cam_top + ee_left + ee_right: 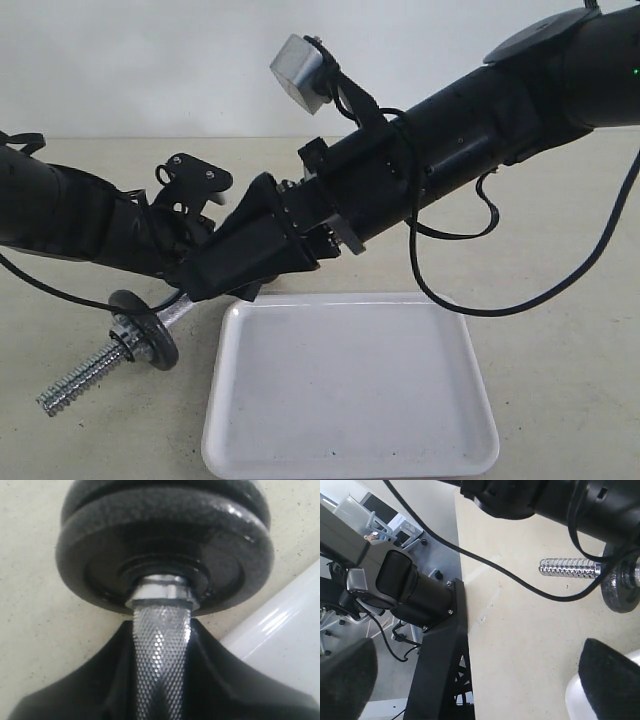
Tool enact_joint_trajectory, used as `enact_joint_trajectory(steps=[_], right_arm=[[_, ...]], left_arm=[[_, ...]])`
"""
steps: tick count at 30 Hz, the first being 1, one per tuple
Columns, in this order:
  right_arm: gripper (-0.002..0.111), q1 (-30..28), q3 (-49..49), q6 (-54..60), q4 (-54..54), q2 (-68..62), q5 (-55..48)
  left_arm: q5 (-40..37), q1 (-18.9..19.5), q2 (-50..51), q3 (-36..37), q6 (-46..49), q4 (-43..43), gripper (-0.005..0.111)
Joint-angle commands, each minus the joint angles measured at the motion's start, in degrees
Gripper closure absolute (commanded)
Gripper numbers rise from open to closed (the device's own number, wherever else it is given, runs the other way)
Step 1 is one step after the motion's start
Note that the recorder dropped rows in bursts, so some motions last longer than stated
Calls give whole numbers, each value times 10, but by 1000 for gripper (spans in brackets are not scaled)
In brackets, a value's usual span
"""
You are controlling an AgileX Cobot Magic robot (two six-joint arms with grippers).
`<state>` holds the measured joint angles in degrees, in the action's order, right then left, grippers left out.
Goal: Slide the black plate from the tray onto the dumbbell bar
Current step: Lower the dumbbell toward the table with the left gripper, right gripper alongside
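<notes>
I need to open my left gripper now. The black plate's lower edge is standing on the tabletop, so the dumbbell bar would lie there.
The white tray (350,400) lies empty. The dumbbell bar (80,378) slants down to its threaded end (568,568) left of the tray. One black plate (146,328) sits at each end of it; the left wrist view shows the farther one (165,489). My left gripper (162,635) is shut on the bar's knurled handle just behind the plates. My right gripper (225,270) reaches across above the tray's far left corner. Its fingers (612,680) stand wide open with nothing between them.
Black cables loop over the beige table (560,330) right of the tray. The table's left edge and a black arm mount (440,645) show in the right wrist view, with the tray corner (575,700) beside one finger.
</notes>
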<state>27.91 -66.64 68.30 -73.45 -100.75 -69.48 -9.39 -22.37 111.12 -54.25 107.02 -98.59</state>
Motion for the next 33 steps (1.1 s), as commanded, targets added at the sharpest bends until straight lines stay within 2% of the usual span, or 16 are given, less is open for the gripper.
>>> enact_joint_trajectory(steps=[1, 17, 19, 22, 27, 29, 33], right_arm=[[4, 1, 0, 8, -5, 6, -5], [4, 1, 0, 12, -5, 6, -5], [4, 1, 0, 12, -5, 6, -5], [4, 1, 0, 12, -5, 6, -5], [4, 1, 0, 13, -4, 6, -5], [4, 1, 0, 15, -4, 6, -5], [4, 1, 0, 17, -4, 6, -5]], left_arm=[[-46, -2, -15, -18, -9, -14, 102], [-63, -2, -15, -18, -9, -14, 102], [-62, -2, -15, -18, -9, -14, 97], [-62, -2, -15, -18, -9, -14, 81], [-50, -2, -15, -18, -22, -14, 45], [-42, -2, -15, -18, -31, -14, 40], [-42, -2, -15, -18, -31, -14, 40]])
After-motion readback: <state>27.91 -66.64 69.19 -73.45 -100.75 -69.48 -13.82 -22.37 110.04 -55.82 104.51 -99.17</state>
